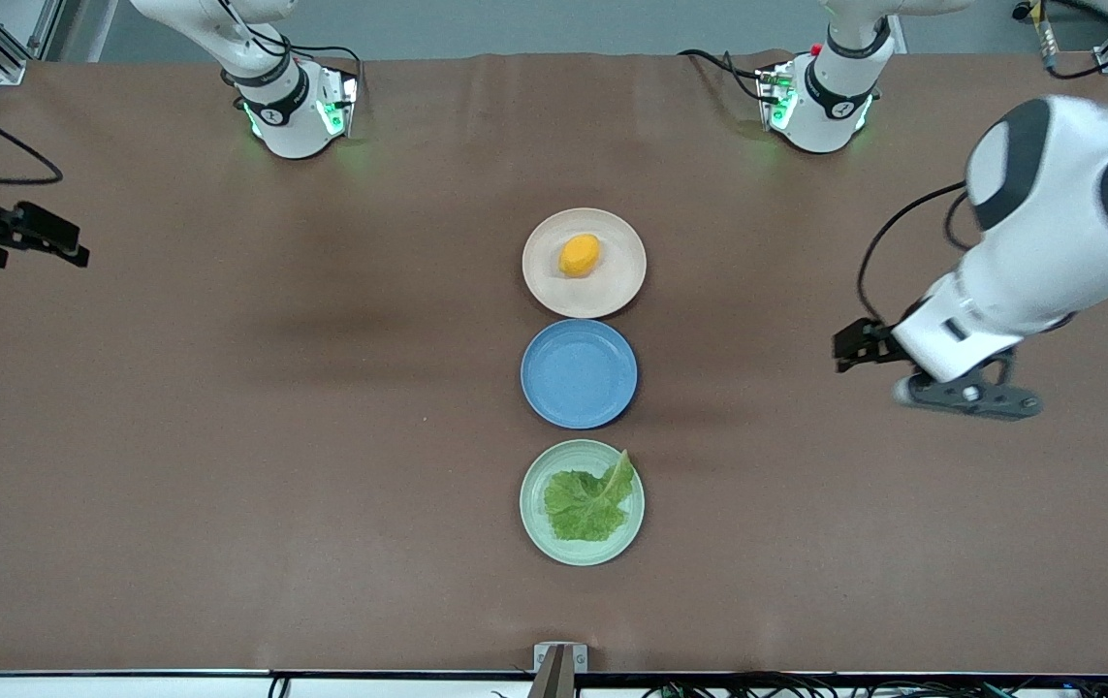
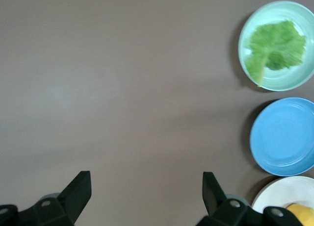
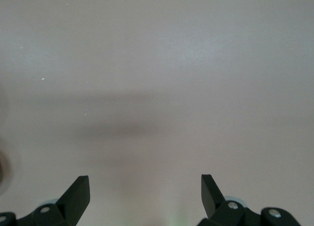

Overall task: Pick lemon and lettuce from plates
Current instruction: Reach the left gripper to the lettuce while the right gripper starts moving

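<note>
The lettuce should come off the mint green plate [image 1: 563,551] next, so my left gripper should grab it by its pale stem end [image 1: 625,459].
The lemon [image 1: 580,255] lies on the pale pink-beige plate [image 1: 612,291], the plate nearest the robots' bases. The lettuce [image 1: 589,502] lies on the mint green plate [image 1: 563,551], the plate nearest the front camera. My left gripper [image 1: 844,349] is open and empty, over bare table toward the left arm's end, level with the blue plate. The left wrist view shows its open gripper [image 2: 146,179], the lettuce [image 2: 274,47], the mint plate [image 2: 294,81], the pink-beige plate [image 2: 279,192] and part of the lemon [image 2: 301,213]. My right gripper [image 1: 79,247] is open and empty over bare table at the right arm's end [image 3: 144,182].
An empty blue plate [image 1: 579,373] sits between the two task plates, and it also shows in the left wrist view [image 2: 284,138]. The three plates form a line down the middle of the brown table [image 1: 272,436]. A small bracket [image 1: 559,657] sits at the table's front edge.
</note>
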{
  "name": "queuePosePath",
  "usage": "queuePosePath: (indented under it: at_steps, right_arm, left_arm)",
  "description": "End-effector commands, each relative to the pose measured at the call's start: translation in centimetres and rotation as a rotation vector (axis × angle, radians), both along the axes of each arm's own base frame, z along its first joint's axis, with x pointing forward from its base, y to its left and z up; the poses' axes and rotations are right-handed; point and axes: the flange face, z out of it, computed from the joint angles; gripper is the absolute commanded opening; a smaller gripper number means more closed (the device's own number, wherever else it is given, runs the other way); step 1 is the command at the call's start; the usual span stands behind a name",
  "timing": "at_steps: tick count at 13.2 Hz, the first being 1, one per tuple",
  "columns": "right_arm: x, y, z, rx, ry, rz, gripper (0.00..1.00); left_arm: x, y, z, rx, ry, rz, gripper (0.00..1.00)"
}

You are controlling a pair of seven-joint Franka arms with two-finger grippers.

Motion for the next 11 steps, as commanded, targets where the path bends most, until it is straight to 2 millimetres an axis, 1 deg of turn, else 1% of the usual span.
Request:
queuePosePath:
  at_steps: [1,2,3,4,5,6,7,8,9,10,11]
  right_arm:
    - [3.4,-1.1,-4.9,-0.041,0.062,-0.008,1.0]
    - [4.1,-0.8,-6.0,-0.066,0.081,0.005,1.0]
    - [4.1,-0.4,-6.1,-0.079,0.086,0.008,1.0]
    - [4.0,0.3,-6.4,-0.075,0.099,0.009,1.0]
    - [3.9,0.8,-6.7,-0.068,0.106,0.011,1.0]
    - [3.8,1.4,-7.6,-0.047,0.119,-0.016,1.0]
    - [3.6,2.5,-8.2,0.009,0.128,-0.089,1.0]
    - [3.5,3.4,-8.6,0.053,0.136,-0.168,1.0]
    - [3.6,5.5,-8.5,0.063,0.132,-0.21,1.0]
    - [3.6,7.8,-8.4,0.051,0.129,-0.246,1.0]
    - [3.5,10.8,-8.5,0.035,0.121,-0.306,1.0]
  left_arm:
    - [1.0,-5.5,-3.3,-0.037,-0.035,-0.059,1.0]
    - [1.7,-6.5,-5.2,-0.051,-0.056,-0.068,1.0]
    - [2.1,-8.0,-7.2,-0.069,-0.082,-0.08,0.99]
    - [2.4,-10.2,-9.2,-0.094,-0.123,-0.102,0.97]
    - [2.8,-11.9,-11.3,-0.119,-0.173,-0.12,0.96]
    - [3.0,-14.0,-13.0,-0.152,-0.251,-0.142,0.93]
    - [2.8,-16.3,-14.9,-0.184,-0.318,-0.16,0.87]
    - [3.0,-17.8,-16.6,-0.212,-0.361,-0.162,0.84]
    - [3.3,-18.7,-18.2,-0.231,-0.379,-0.157,0.84]
    - [3.3,-19.8,-19.4,-0.244,-0.395,-0.163,0.83]
    - [3.2,-20.5,-21.0,-0.247,-0.403,-0.171,0.8]
